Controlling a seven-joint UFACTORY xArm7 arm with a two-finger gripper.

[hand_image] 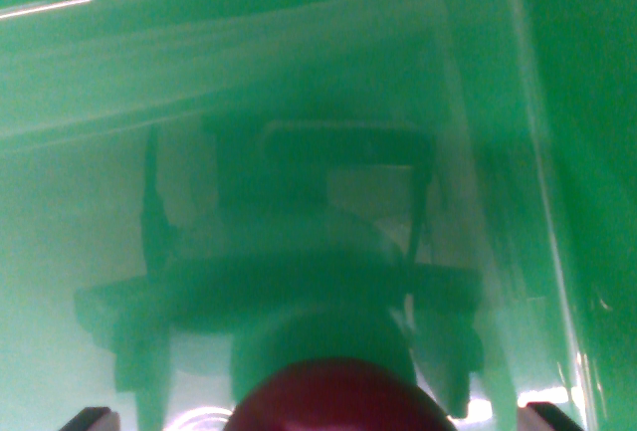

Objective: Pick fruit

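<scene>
The dark red round fruit should come out of the green tray [139, 212], so my gripper needs to grab the fruit around its rounded body [336, 401] next.
A dark red round fruit [338, 399] fills the bottom middle of the wrist view, cut off by the lower edge. My gripper [320, 417] shows only as two black fingertips [90, 417] in the bottom corners, wide apart, with a visible gap between each and the fruit. The jaws look open around the fruit without touching it. Close in front is the container's glossy green floor [299, 73]. It mirrors a blurred dark shape of the gripper and the fruit [318, 292].
The green surface fills almost the whole view. A raised green edge [542, 172] runs top to bottom on the wrist view's right. Bright glare spots [204, 417] lie near the bottom.
</scene>
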